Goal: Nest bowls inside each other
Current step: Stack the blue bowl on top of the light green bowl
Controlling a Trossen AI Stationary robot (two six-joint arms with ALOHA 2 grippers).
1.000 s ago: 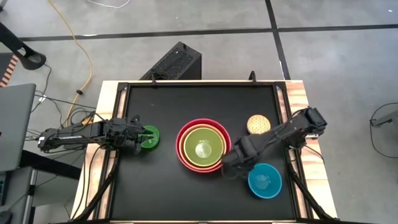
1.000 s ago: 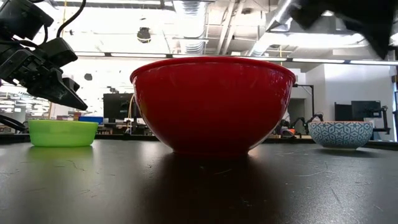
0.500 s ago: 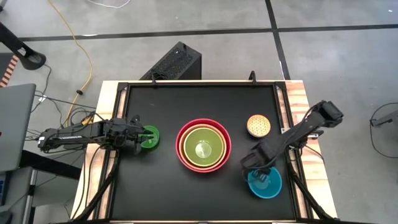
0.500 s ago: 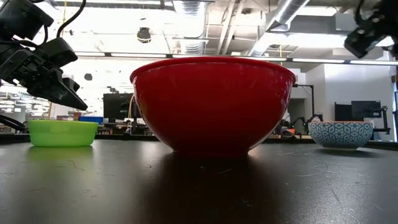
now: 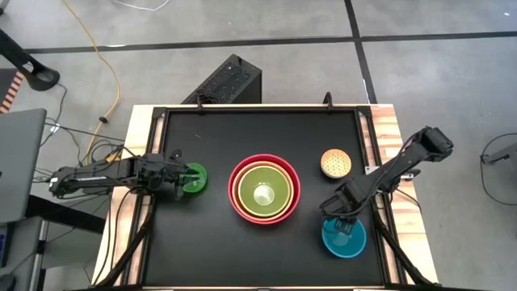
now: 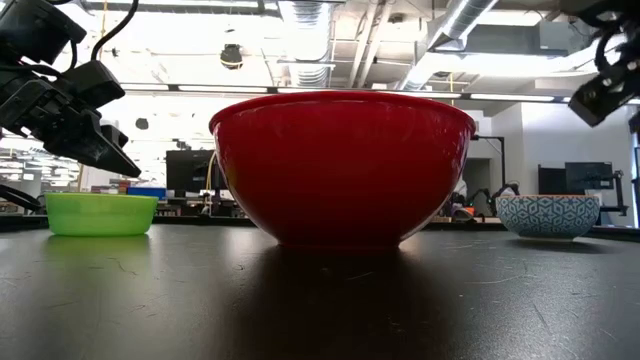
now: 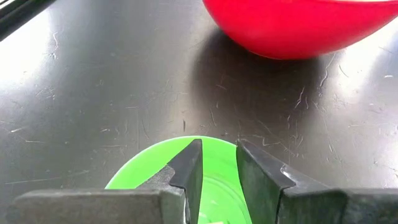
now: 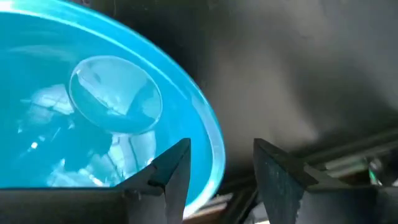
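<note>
The teal blue bowl needs to go inside the lime green bowl, so my right gripper will next grab the teal blue bowl by its rim (image 5: pixel 360 226) to nest it there.
A red-pink bowl (image 5: pixel 236 191) stands mid-table on its base, with the orange bowl (image 5: pixel 242 178) and the lime green bowl (image 5: pixel 264 192) nested inside it. The teal blue bowl (image 5: pixel 347 239) rests on its base near the right front. My right gripper (image 8: pixel 221 171) hovers open above the teal bowl's far rim (image 8: pixel 211 140), one finger over the inside and one over the outside. The speckled pale yellow bowl (image 5: pixel 335 162) sits farther back. My left gripper (image 7: pixel 219 168) waits narrowly open above the small bright green bowl (image 5: pixel 195 179).
The black table top is framed by a raised rail (image 5: pixel 367 137) with wooden side strips. Bare table (image 5: pixel 202 250) lies between the bowls and along the near and far edges. A black box (image 5: pixel 226 81) and cables lie on the floor behind the table.
My right gripper has left the red-pink bowl's right side, gone toward the table's right edge and come down over the teal blue bowl, staying open. No bowl has moved.
</note>
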